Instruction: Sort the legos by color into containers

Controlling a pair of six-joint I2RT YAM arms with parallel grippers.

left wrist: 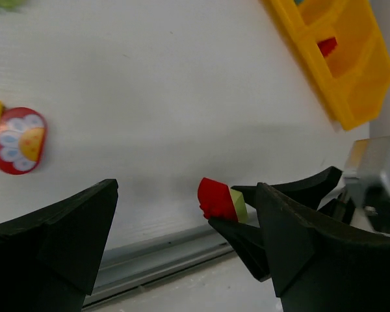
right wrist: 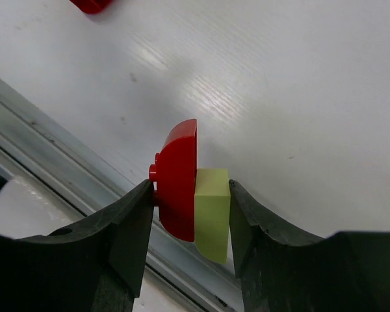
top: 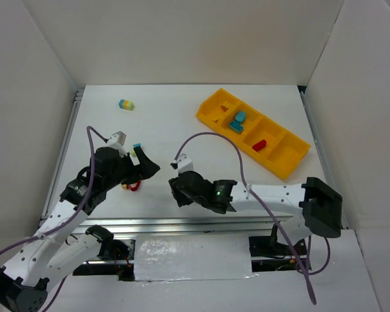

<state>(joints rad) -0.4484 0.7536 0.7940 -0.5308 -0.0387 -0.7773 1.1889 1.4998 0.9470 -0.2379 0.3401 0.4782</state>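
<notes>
My left gripper grips the red lego by its exposed end [left wrist: 214,198] next, which leaves the yellow-green half free to separate for sorting.
My right gripper [right wrist: 190,190] is shut on a two-colour lego clump [right wrist: 195,198]. Its red half is against one finger and its pale yellow-green half against the other. It hangs well above the table near the front rail. In the left wrist view the same clump [left wrist: 220,199] shows right ahead of my left gripper [left wrist: 185,192], which stands wide open with nothing in it. From above, the left gripper [top: 153,169] faces the right gripper [top: 173,188] across a small gap. The orange-yellow tray [top: 293,170] lies at the back right, holding a teal lego [top: 238,121] and a red lego [top: 259,145].
A teal, yellow and green clump [top: 126,104] lies at the back left. A red piece joined to a yellow one [top: 131,186] lies under my left arm; the left wrist view shows its red face [left wrist: 19,140] with a printed picture. A metal rail [top: 182,224] borders the table's near edge.
</notes>
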